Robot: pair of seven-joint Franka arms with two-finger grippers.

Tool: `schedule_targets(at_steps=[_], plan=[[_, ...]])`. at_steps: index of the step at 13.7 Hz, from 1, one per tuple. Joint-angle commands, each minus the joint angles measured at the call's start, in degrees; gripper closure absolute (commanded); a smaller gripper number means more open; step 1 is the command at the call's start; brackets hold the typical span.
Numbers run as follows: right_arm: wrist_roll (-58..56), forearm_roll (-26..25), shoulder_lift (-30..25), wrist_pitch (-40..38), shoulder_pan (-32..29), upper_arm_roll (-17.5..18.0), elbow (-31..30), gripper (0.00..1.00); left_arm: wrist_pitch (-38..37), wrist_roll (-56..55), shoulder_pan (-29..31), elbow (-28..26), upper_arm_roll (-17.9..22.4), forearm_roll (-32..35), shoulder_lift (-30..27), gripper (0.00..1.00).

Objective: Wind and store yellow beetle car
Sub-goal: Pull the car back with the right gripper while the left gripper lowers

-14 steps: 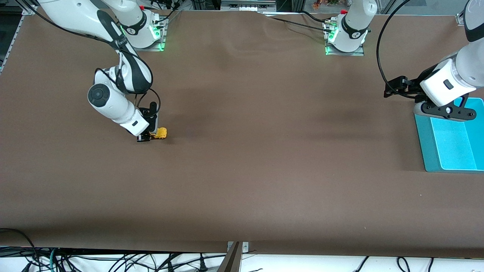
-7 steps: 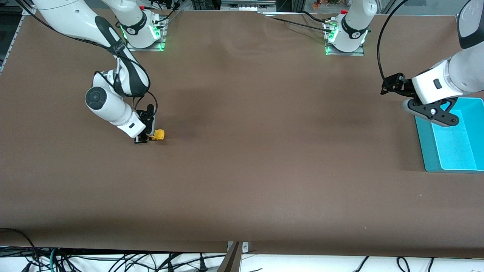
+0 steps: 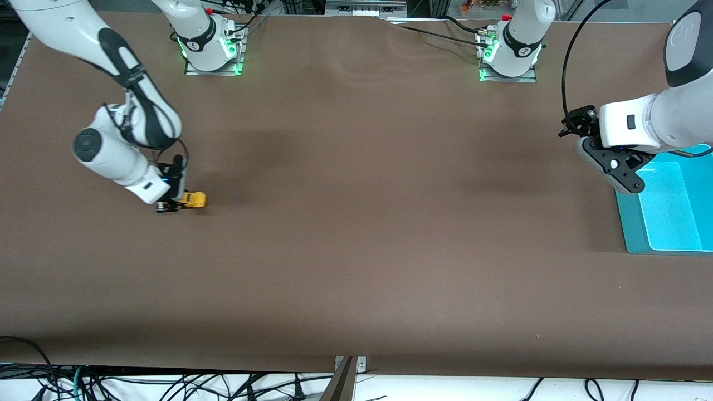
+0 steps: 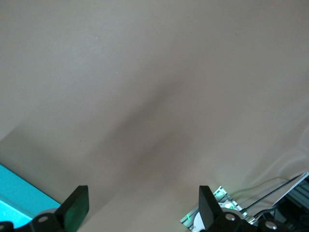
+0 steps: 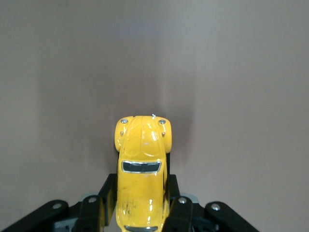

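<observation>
The yellow beetle car's nose [image 3: 200, 199] [image 5: 143, 126] is above its soft shadow on the tabletop. My right gripper needs to keep holding the car and should pull it about 9 cm across the table, away from the blue bin, before it's time to let go.
The yellow beetle car [image 3: 193, 199] is a tiny bright yellow toy on the brown table at the right arm's end. My right gripper [image 3: 177, 201] is shut on the car's sides, low at the table. In the right wrist view the car [image 5: 141, 169] sits between the black fingers [image 5: 178, 205], nose pointing away from the wrist. My left gripper [image 3: 618, 170] is open and empty, over the table beside the blue bin's edge. In the left wrist view its two fingertips [image 4: 77, 205] stand wide apart over bare table.
A light blue bin [image 3: 668, 206] stands at the left arm's end of the table; a corner of it shows in the left wrist view [image 4: 19, 195]. The two arm bases [image 3: 211, 50] [image 3: 508, 55] stand along the table's top edge. Cables hang below the table's front edge.
My right gripper has dragged the car along the table toward the right arm's end. My left gripper has shifted and turned beside the bin.
</observation>
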Motion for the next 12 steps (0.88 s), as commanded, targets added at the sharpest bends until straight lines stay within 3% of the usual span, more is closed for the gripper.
schedule_targets(at_steps=[1,4,6,9,10,11,12], plan=[[-8.7,-0.5,4.4,2.0,-8.6,0.3,-0.8,0.84,-0.3,8.6,-0.5,1.5,0.3,1.5,2.2,0.00],[-13.5,-0.4,4.4,1.6,-11.5,0.0,0.1,0.83,0.4,15.6,0.0,1.5,0.3,1.6,3.3,0.00],[-13.4,-0.4,4.3,1.6,-11.5,0.0,0.1,0.74,0.4,19.3,-0.1,1.5,0.3,2.4,3.9,0.00],[-13.4,-0.4,4.2,1.5,-11.4,0.1,0.1,0.68,0.7,21.9,-0.2,1.5,0.3,2.8,4.2,0.00],[-13.4,-0.4,4.1,1.4,-11.4,0.3,0.1,0.52,0.8,23.0,-0.1,1.5,0.3,2.8,4.3,0.00],[-13.1,-0.3,4.0,1.3,-11.4,0.5,0.5,0.01,0.8,24.8,0.1,1.5,0.3,2.8,4.5,0.00],[-12.9,-0.2,4.0,0.7,-11.3,0.7,1.0,0.00,1.1,25.9,0.2,1.5,0.3,2.8,4.6,0.00]])
